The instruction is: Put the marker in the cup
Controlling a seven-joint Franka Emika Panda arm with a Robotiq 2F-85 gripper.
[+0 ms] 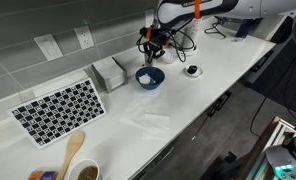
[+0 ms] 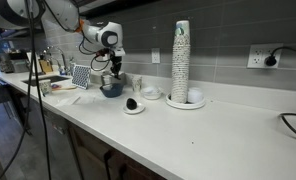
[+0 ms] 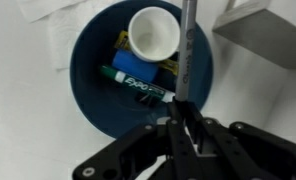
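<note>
My gripper should first bring the grey marker over to the cup, because the marker is above the blue bowl and would fall in if I opened my gripper now.
In the wrist view a blue bowl holds the small pale white cup, upright with its mouth open. A green-capped marker lies in the bowl beside the cup. My gripper is shut on a grey marker, which points away from the jaws and lies over the bowl just right of the cup's rim. In both exterior views the gripper hangs just above the blue bowl.
A checkerboard and a grey box lie on the white counter. A small dish with a dark object, a tall stack of cups and a low white bowl stand nearby. A wooden spoon lies beside the checkerboard.
</note>
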